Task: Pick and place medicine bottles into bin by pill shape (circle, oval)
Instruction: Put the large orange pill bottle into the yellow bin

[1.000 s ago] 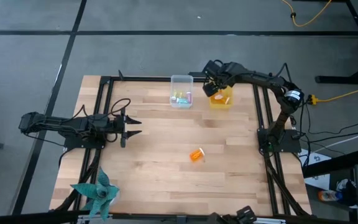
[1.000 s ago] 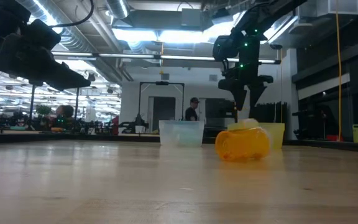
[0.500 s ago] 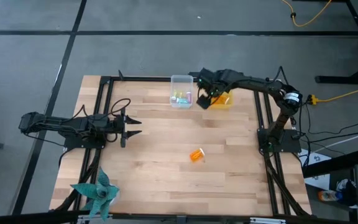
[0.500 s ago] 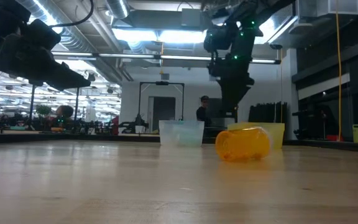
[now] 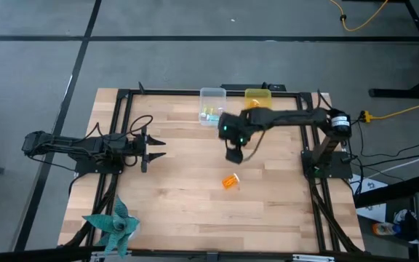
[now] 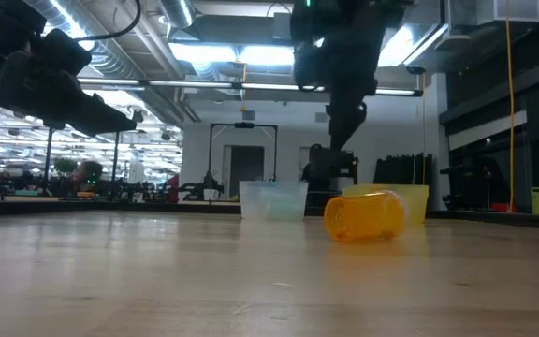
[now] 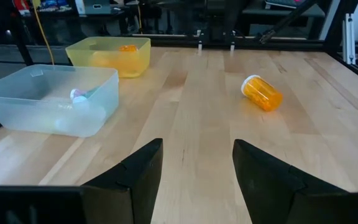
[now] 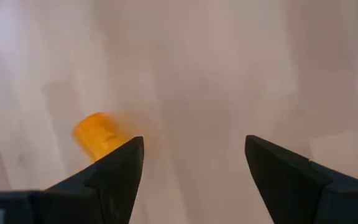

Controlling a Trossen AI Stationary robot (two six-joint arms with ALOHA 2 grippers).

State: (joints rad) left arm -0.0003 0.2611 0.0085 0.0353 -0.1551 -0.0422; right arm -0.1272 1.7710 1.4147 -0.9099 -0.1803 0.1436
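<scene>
My right gripper is about to pick up the amber-orange bottle by its round body (image 5: 229,181). It will then sort the bottle into the yellow bin (image 5: 258,97).
One amber-orange medicine bottle (image 5: 230,181) lies on its side on the bare wood near the table's middle; it also shows in the low view (image 6: 365,216), the left wrist view (image 7: 262,93) and the right wrist view (image 8: 99,134). My right gripper (image 5: 235,155) hangs open and empty above the table, just on the far side of the bottle. My left gripper (image 5: 153,149) is open and empty at the table's left side. A clear bin (image 5: 211,106) holds pastel vials; a yellow bin (image 5: 258,97) holds amber bottles.
A teal paper pinwheel (image 5: 112,225) stands at the near left corner. The two bins sit side by side at the far edge. Black frame rails (image 5: 313,167) run along the table's left and right sides. Bare wood lies around the bottle.
My right gripper has swung away from above the yellow bin, toward the table's near edge and left, and now hangs near the lone bottle at the table's middle. The bottle has stayed where it was.
</scene>
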